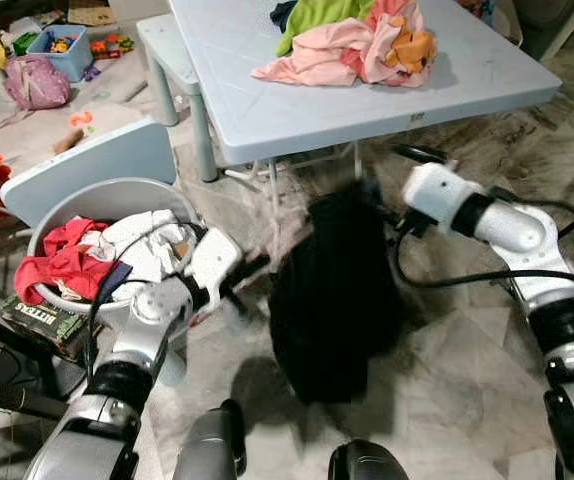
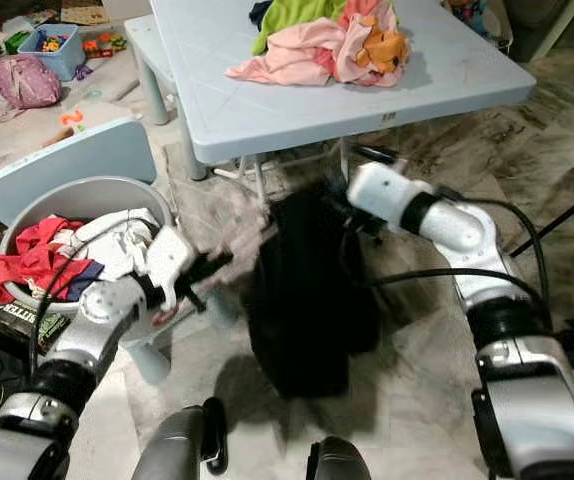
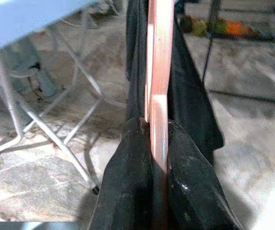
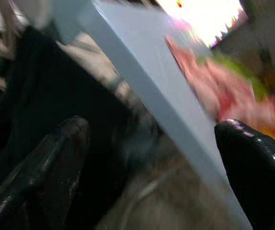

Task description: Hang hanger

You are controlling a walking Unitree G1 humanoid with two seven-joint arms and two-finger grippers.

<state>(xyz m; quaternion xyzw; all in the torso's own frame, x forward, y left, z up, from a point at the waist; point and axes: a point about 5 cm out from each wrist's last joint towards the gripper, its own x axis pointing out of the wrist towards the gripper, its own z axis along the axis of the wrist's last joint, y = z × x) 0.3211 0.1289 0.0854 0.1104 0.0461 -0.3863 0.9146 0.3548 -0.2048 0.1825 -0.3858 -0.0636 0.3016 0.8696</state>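
The black garment [image 1: 332,300] needs to be pulled off the hanger in my left gripper, so my right gripper will grab it by its top edge [image 1: 352,195] next.
A pink hanger [image 3: 159,72] carries a black garment [image 1: 332,300] that hangs above the floor in front of the table. My left gripper [image 3: 159,127] is shut on the hanger's bar, with the black cloth on both sides of it. In the eye views it [image 1: 250,272] reaches in from the left, blurred by motion. My right gripper [image 4: 152,167] stands open at the top of the garment [image 4: 41,96], just below the table's front edge [image 4: 142,81]. Nothing lies between its fingers [image 4: 56,158].
The light blue folding table [image 1: 267,110] bears a pile of pink and green clothes [image 1: 357,45]. A grey laundry basket [image 1: 117,190] full of clothes stands at the left, behind it a pale blue chair [image 1: 87,160]. Toys and a bin [image 1: 62,50] lie at the far left.
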